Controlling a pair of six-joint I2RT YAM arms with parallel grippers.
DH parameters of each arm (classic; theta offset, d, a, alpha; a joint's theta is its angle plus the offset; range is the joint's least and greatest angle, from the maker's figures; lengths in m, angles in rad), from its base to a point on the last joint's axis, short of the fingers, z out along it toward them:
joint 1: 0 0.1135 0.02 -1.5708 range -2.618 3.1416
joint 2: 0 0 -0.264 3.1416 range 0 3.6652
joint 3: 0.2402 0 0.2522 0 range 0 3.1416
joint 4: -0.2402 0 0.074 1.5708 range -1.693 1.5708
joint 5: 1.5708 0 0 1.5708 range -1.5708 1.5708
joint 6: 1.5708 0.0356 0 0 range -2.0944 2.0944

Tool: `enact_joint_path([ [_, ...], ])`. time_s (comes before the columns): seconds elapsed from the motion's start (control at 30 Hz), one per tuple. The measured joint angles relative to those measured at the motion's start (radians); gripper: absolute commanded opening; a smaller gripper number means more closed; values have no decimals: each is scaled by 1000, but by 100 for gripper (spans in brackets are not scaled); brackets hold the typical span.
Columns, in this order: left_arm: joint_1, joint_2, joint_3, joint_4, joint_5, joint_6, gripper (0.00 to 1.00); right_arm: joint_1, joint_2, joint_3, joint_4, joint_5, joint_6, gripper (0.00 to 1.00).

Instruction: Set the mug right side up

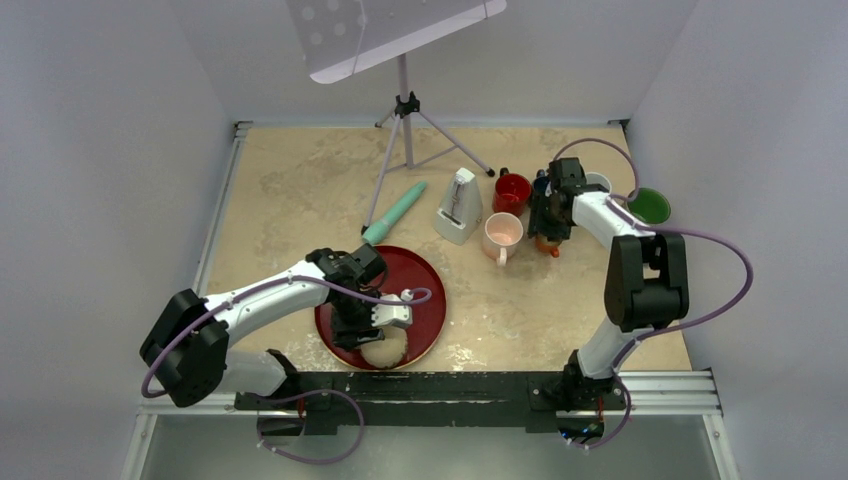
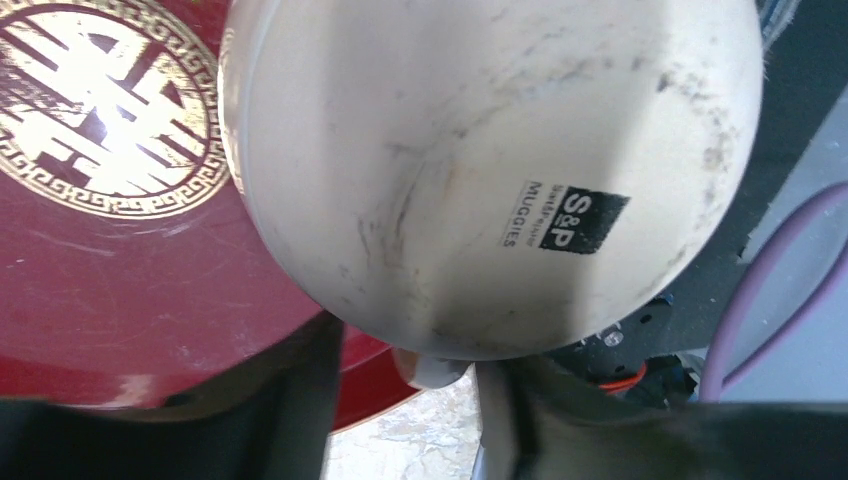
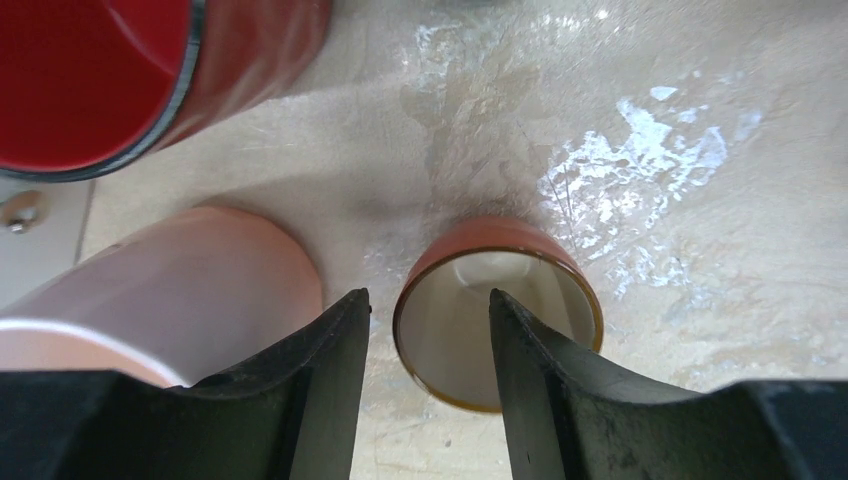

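Observation:
I need to grab the cream mug with my right gripper by its side near the rim to set it right side up. This leaves the mug's handle free.
A cream mug (image 2: 480, 170) lies at the near edge of the red tray (image 2: 110, 280), its stamped base facing the left wrist camera. In the top view the mug (image 1: 385, 350) looks base-up or tilted. My left gripper (image 2: 410, 345) reaches under it, with the fingers either side of the handle stub (image 2: 435, 368). The right finger touches the stub and a gap shows on the left. The fingertips are hidden by the mug. My right gripper (image 3: 428, 300) is open over a small orange cup (image 3: 490, 232), with one finger inside the rim and one outside.
A pink mug (image 1: 501, 232), a red mug (image 1: 512, 190), a green cup (image 1: 650, 206) and a white metronome (image 1: 459, 206) stand at the back right. A teal tube (image 1: 394, 212) and a music stand's tripod (image 1: 405, 120) stand behind the tray. The arms' base rail (image 1: 450, 385) lies just below the tray.

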Motion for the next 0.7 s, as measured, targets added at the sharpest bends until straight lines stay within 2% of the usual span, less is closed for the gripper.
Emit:
enact_joint_path([
  [0.03, 0, 0, 0, 6, 0, -8, 35, 0, -12, 6, -6, 0, 0, 51],
  [0.07, 0, 0, 0, 16, 0, -15, 24, 0, -29, 12, -13, 0, 0, 51],
  [0.1, 0, 2, 0, 27, 2, -16, 7, 0, -48, 17, -20, 0, 0, 51],
  [0.13, 0, 4, 0, 29, 19, -10, 0, 0, -68, 23, -28, 0, 0, 52],
  [0.3, -3, 17, 12, 46, 32, -41, 0, 0, -163, 39, -52, 5, 0, 61],
  [0.33, 0, 18, 16, 44, 32, -42, 0, 0, -181, 39, -59, 6, 0, 66],
  [0.37, 4, 19, 20, 39, 32, -45, 0, 0, -199, 39, -68, 8, 1, 82],
  [0.43, 30, 29, 46, 8, 45, -58, 0, 0, -234, 39, -87, 13, 8, 98],
  [0.57, 161, 48, 201, -97, 116, -116, 0, 2, -314, 39, -123, 18, 9, 99],
  [0.7, 265, 61, 467, -156, 252, -196, 0, 24, -402, 39, -130, -48, 6, 99],
])
